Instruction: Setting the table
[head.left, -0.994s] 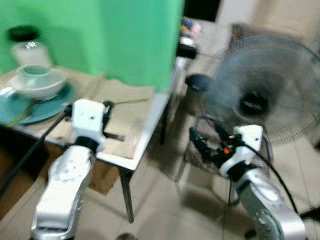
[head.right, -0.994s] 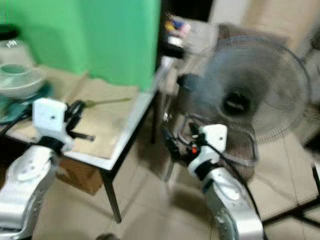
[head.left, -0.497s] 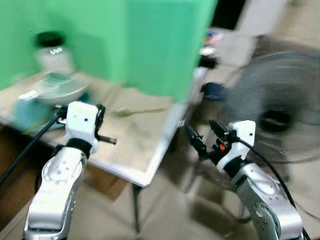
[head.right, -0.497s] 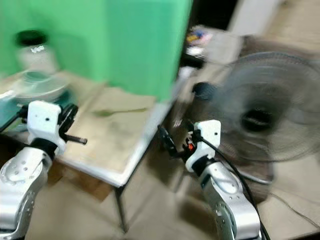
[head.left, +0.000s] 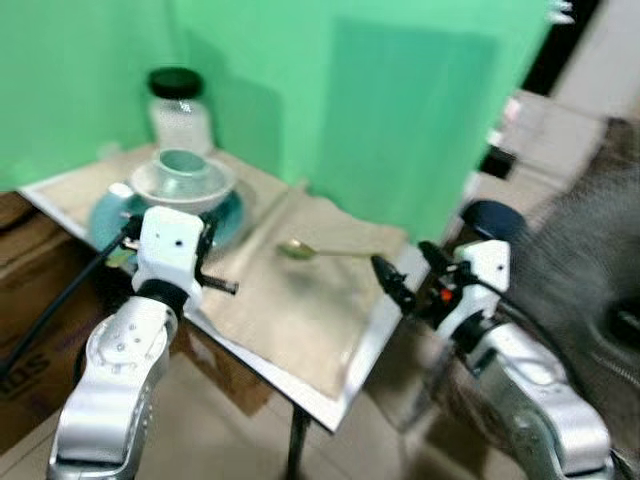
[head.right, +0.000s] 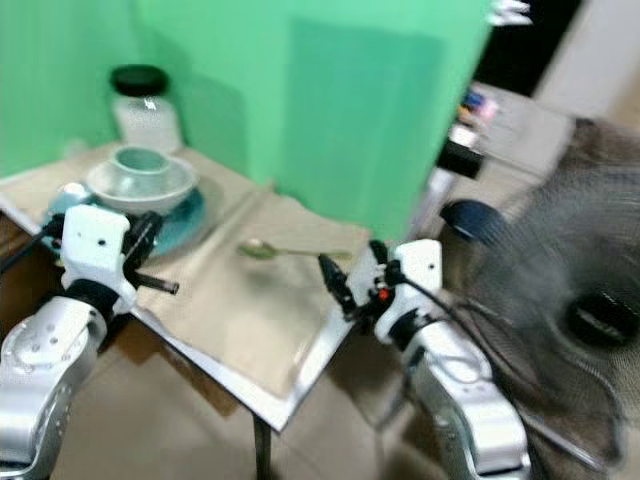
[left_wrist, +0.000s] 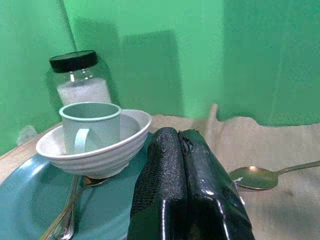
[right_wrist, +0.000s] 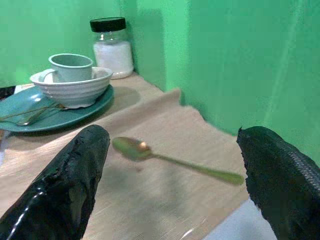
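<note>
The gold spoon is long and has its broad bowl (head.left: 296, 250) at one end, so my right gripper should grab it next by the neck beside the bowl.
A gold spoon (head.left: 300, 250) lies alone on the beige cloth (head.left: 300, 310) covering the table. At the back left a teal plate (head.left: 232, 212) carries a white bowl (head.left: 180, 187) with a pale green mug (left_wrist: 90, 125) inside it. Thin cutlery (left_wrist: 65, 215) rests on the plate's rim. A black-lidded jar (head.left: 178, 105) stands behind. My left gripper (left_wrist: 184, 145) is shut and empty, hovering just in front of the plate. My right gripper (right_wrist: 172, 137) is open at the table's right edge, pointing toward the spoon.
A green backdrop (head.left: 350, 90) rises right behind the table. Cardboard boxes (head.left: 40, 290) sit under the left end. A standing fan (head.right: 590, 310) and a dark round object (head.left: 490, 215) are at the right. The table's near corner (head.left: 320, 415) juts toward me.
The whole picture has swung, so the table now sits in the middle and the fan at the right edge. Both arms have shifted a little.
</note>
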